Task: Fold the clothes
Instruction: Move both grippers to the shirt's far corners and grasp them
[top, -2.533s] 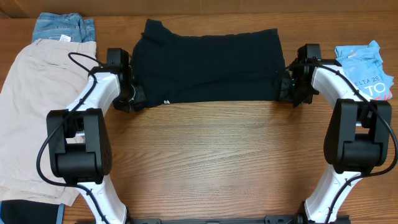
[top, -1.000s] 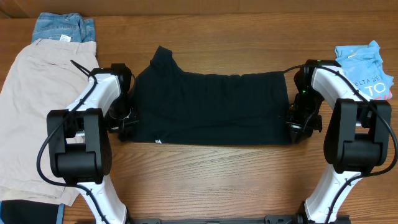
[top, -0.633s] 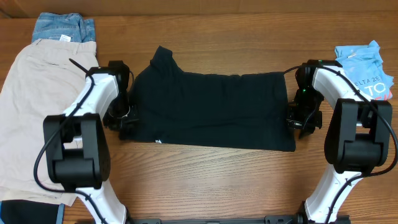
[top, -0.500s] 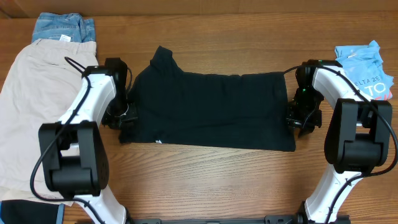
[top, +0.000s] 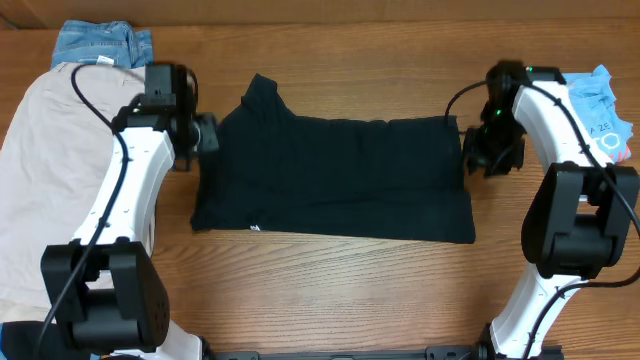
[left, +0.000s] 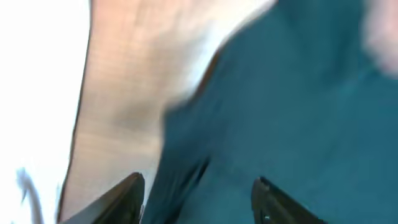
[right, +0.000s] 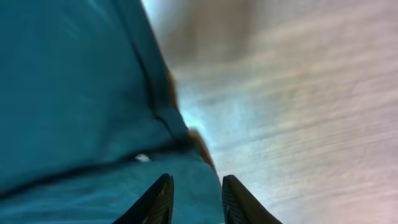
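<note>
The left gripper picks up the dark teal T-shirt by its far edge, at the beige-shorts end, next, to fold it over the T-shirt's near side.
The dark teal T-shirt (top: 335, 175) lies folded into a wide band across the middle of the table, with its small white logo (top: 255, 227) at the near left edge. My left gripper (top: 205, 134) hovers by the shirt's far left edge. In the left wrist view it (left: 196, 199) stands open over the cloth with nothing between the fingers (left: 121, 198). My right gripper (top: 484, 153) hangs just off the shirt's far right corner. Its jaws (right: 198, 198) are narrowly apart above the cloth's edge, holding nothing. Both wrist views are blurred.
Beige shorts (top: 40, 190) cover the table's left side under my left arm, with blue denim (top: 100, 44) behind them. A light-blue printed tee (top: 600, 105) lies at the far right behind my right arm. Bare wood (top: 340, 290) shows in front of the shirt.
Both grippers have let go of the shirt's near corners and moved toward the far side. The left jaws have opened about halfway. The shirt stays flat where it was laid.
</note>
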